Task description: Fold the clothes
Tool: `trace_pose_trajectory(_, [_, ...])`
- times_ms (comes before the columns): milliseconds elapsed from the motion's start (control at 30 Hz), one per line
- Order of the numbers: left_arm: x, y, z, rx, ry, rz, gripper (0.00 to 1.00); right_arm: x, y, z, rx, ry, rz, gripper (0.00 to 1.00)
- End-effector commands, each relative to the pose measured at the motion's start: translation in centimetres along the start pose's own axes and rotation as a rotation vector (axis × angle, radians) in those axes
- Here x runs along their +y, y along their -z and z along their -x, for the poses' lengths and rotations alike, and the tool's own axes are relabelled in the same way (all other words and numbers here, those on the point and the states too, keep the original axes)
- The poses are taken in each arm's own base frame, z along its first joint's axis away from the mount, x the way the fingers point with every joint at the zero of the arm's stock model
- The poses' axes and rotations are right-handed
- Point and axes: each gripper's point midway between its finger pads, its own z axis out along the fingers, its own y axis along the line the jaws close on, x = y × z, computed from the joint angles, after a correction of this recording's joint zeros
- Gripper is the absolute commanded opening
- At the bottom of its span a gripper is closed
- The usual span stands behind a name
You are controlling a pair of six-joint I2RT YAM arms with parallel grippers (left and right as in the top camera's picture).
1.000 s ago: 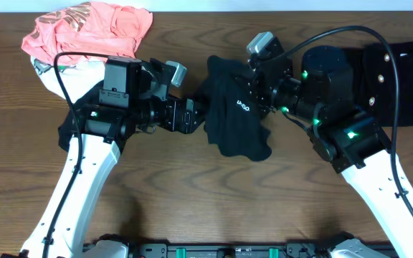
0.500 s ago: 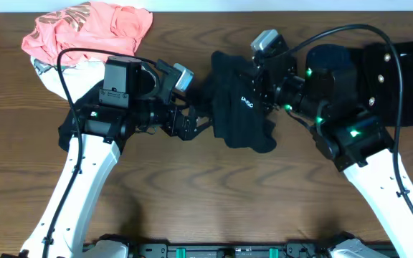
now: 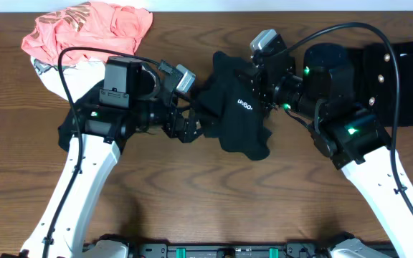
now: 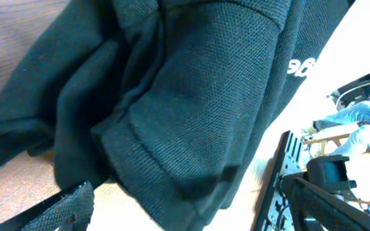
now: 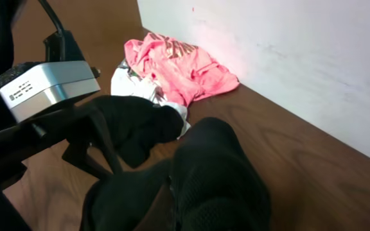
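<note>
The robot's left gripper next needs to grab the black T-shirt (image 3: 236,115) by the sleeve hem, opposite the right gripper's hold, to spread it flat for folding.
A black T-shirt (image 3: 236,115) with a small white logo (image 3: 244,106) hangs bunched above the table's middle. My right gripper (image 3: 261,84) is shut on its upper right part. In the right wrist view the black fabric (image 5: 218,173) bulges over the right gripper (image 5: 178,208) and hides its fingers. My left gripper (image 3: 192,119) stands open at the shirt's left edge. In the left wrist view a sleeve hem of the shirt (image 4: 191,128) hangs between the spread fingers (image 4: 69,208) of the left gripper (image 4: 194,215), and I cannot tell whether they touch it.
A coral-pink garment (image 3: 84,29) and a white printed one (image 3: 49,72) lie at the back left. Another black garment (image 3: 407,79) lies at the back right. A dark cloth (image 3: 67,132) shows under the left arm. A white wall (image 5: 288,51) borders the table's far edge.
My left gripper has moved a little to the right, up against the shirt's left edge. The right gripper has kept its hold, and the shirt has swung slightly.
</note>
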Motion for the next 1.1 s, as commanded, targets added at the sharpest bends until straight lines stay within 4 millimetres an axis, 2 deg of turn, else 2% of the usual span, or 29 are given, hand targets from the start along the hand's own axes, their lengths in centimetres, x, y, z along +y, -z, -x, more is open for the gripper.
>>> trace_pose_trajectory(0, [-1.5, -0.3, 0.6, -0.001, -0.066, -0.039, 0.96, 0.2, 0.8, 1.8, -0.047, 0.030, 0.009, 0.01])
trace_pose_trajectory(133, [-2.3, -1.2, 0.2, 0.020, -0.122, -0.063, 0.95, 0.6, 0.8, 1.9, -0.049, 0.031, 0.028, 0.01])
trace_pose_trajectory(167, [-2.3, -1.4, 0.2, 0.022, -0.124, -0.065, 0.92, 0.6, 0.8, 1.9, -0.049, 0.031, 0.032, 0.01])
trace_pose_trajectory(200, [-2.3, -1.5, 0.2, 0.023, -0.125, -0.068, 0.85, 0.6, 0.8, 1.9, -0.048, 0.031, 0.032, 0.01])
trace_pose_trajectory(233, [-2.1, -1.7, 0.3, 0.023, -0.125, -0.067, 0.70, 0.6, 0.8, 1.9, -0.048, 0.031, 0.031, 0.01])
trace_pose_trajectory(267, [-2.0, -1.8, 0.3, 0.024, -0.124, -0.067, 0.40, 0.6, 0.8, 1.8, -0.048, 0.030, 0.031, 0.01])
trace_pose_trajectory(300, [-1.8, -1.9, 0.3, 0.024, -0.124, -0.065, 0.18, 0.6, 0.8, 1.8, -0.047, 0.030, 0.031, 0.01])
trace_pose_trajectory(333, [-1.6, -2.0, 0.4, 0.023, -0.123, -0.064, 0.06, 0.6, 0.8, 1.8, -0.046, 0.030, 0.031, 0.01])
trace_pose_trajectory(433, [-1.5, -2.1, 0.7, 0.012, -0.135, -0.062, 0.06, 0.6, 0.8, 1.7, -0.043, 0.028, 0.029, 0.06])
trace_pose_trajectory(500, [-1.5, -2.1, 1.4, -0.011, -0.123, -0.060, 0.06, 0.1, 0.8, 1.5, -0.034, 0.023, 0.008, 0.12])
trace_pose_trajectory(600, [-1.6, -2.0, 3.0, -0.067, -0.105, -0.058, 0.06, -0.6, 0.8, 1.0, -0.014, 0.013, -0.032, 0.23])
trace_pose_trajectory(800, [-2.3, -1.2, 6.7, -0.193, -0.103, -0.068, 0.06, -2.2, 1.0, -0.6, 0.053, -0.018, -0.126, 0.31])
trace_pose_trajectory(900, [-2.6, -0.9, 8.0, -0.239, -0.094, -0.077, 0.06, -2.9, 1.2, -1.4, 0.084, -0.037, -0.156, 0.51])
trace_pose_trajectory(933, [-2.7, -0.8, 8.5, -0.257, -0.095, -0.080, 0.06, -3.1, 1.3, -1.8, 0.097, -0.053, -0.163, 0.60])
trace_pose_trajectory(1067, [-3.2, 0.0, 10.5, -0.333, -0.104, -0.089, 0.06, -4.3, 1.4, -3.8, 0.163, -0.145, -0.194, 0.70])
